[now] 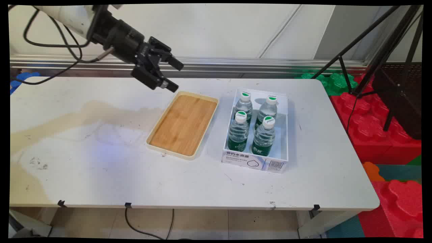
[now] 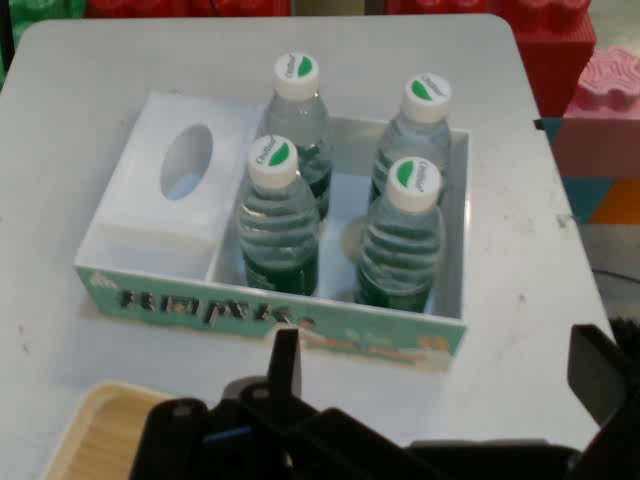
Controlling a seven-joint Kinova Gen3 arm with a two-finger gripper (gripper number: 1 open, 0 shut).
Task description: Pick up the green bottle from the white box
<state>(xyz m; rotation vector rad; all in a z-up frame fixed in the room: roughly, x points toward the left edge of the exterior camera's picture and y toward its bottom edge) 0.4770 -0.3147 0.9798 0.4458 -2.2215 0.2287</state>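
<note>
I will next use my gripper to pick up the clear water bottle by its body above the green label [image 1: 243,108] and take it out of the white box [image 1: 279,153].
My black gripper [image 1: 174,76] hangs open in the air above the far left corner of the wooden tray [image 1: 184,124], holding nothing. The tray has a cream rim and lies empty at the table's middle. Right of it stands a white cardboard box [image 1: 279,153] with several water bottles [image 1: 239,132] upright inside, each with a white and green cap. In the hand view the box [image 2: 150,180] and its bottles [image 2: 280,225] lie straight ahead, beyond the fingertips [image 2: 287,362], and a corner of the tray [image 2: 95,430] shows at the lower left.
My arm casts a brownish shadow on the white table [image 1: 101,168]'s left part. Red and green foam blocks [image 1: 378,135] lie on the floor to the right, with a black tripod [image 1: 388,50] standing over them. A metal rail [image 1: 236,62] runs along the wall behind the table.
</note>
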